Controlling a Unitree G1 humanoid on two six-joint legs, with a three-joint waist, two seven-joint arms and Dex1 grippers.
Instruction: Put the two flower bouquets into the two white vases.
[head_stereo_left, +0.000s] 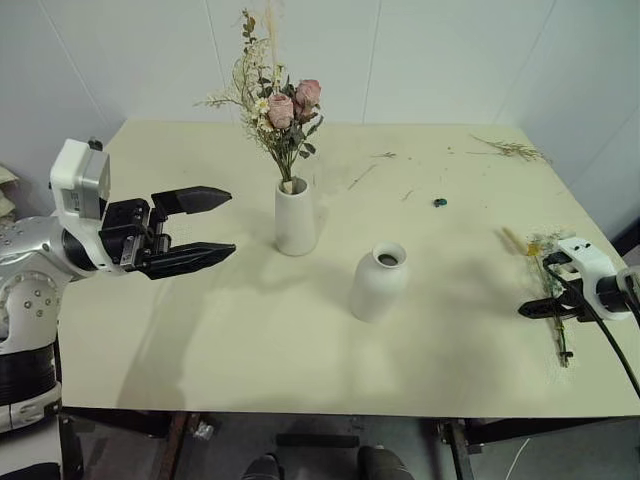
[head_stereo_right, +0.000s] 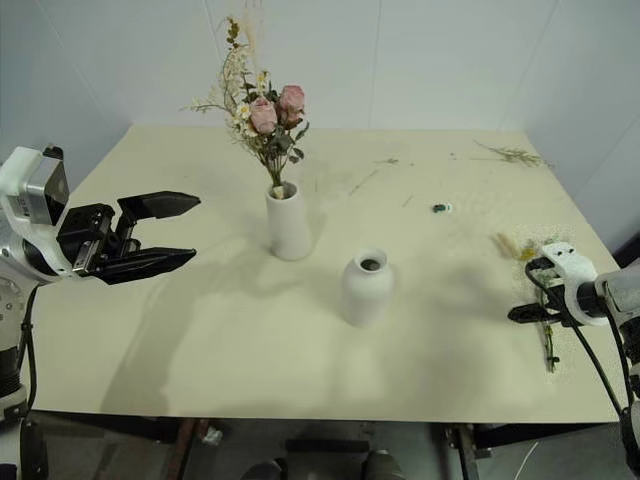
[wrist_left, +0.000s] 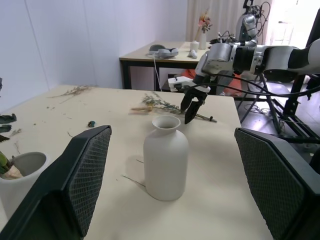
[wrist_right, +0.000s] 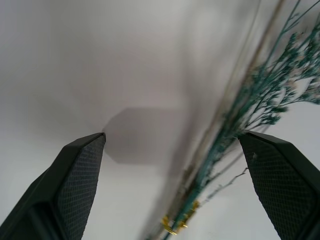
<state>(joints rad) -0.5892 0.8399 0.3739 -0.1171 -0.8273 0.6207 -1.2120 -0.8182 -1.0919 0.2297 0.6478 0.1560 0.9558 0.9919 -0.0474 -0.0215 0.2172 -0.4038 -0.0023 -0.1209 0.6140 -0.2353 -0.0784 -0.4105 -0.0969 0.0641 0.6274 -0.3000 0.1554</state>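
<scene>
The right gripper's two fingers reach down to the table on both sides of the slim bouquet's green stems, so the right gripper should close on the slim bouquet now.
The bouquet of pink roses (head_stereo_left: 282, 108) stands upright in the tall white vase (head_stereo_left: 295, 216) at the table's middle back. The rounder white vase (head_stereo_left: 379, 282) stands empty, in front of it and to its right. My left gripper (head_stereo_left: 232, 224) hovers open to the left of the tall vase, pointing toward both vases, with nothing in it. The slim bouquet of green sprigs (wrist_right: 260, 100) lies flat near the table's right edge (head_stereo_left: 560, 340). My right gripper (wrist_right: 171, 134) points down just above it, open, with the sprigs lying between its fingers (wrist_right: 82, 175).
Loose dried twigs (head_stereo_left: 510, 149) lie at the back right corner. A small dark scrap (head_stereo_left: 440, 203) and thin stems (head_stereo_left: 363, 176) lie behind the round vase. The cream table (head_stereo_left: 200, 340) ends close to the right gripper. Another desk (wrist_left: 165, 52) stands beyond.
</scene>
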